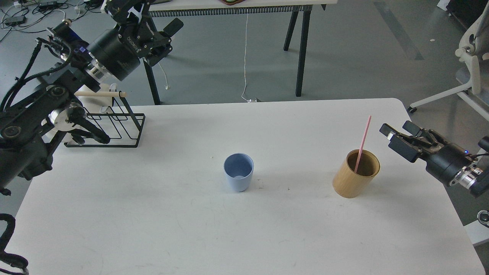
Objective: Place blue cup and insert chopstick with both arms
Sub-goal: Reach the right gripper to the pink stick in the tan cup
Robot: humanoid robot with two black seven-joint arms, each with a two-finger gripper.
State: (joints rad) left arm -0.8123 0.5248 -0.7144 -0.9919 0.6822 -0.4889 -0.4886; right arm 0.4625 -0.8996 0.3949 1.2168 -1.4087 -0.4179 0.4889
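Next, my right gripper picks up the straw by its exposed upper end point(369, 121). The tan holder wraps the straw's lower half.
The blue cup point(238, 172) stands upright and empty on the white table point(153, 229), near its middle. The pink straw point(362, 144) leans inside the tan wooden cylinder holder point(356, 173), to the right of the cup. My left gripper point(153, 17) is raised high at the upper left, far from the cup, open and empty. My right gripper point(397, 136) comes in from the right edge, open and empty, a little to the right of the holder at about the height of its rim and pointing toward the straw.
A black wire rack point(110, 126) with a pale wooden rod point(101, 93) on top stands at the table's back left. A dark-legged table point(301, 49) stands behind, and an office chair point(471, 72) at the far right.
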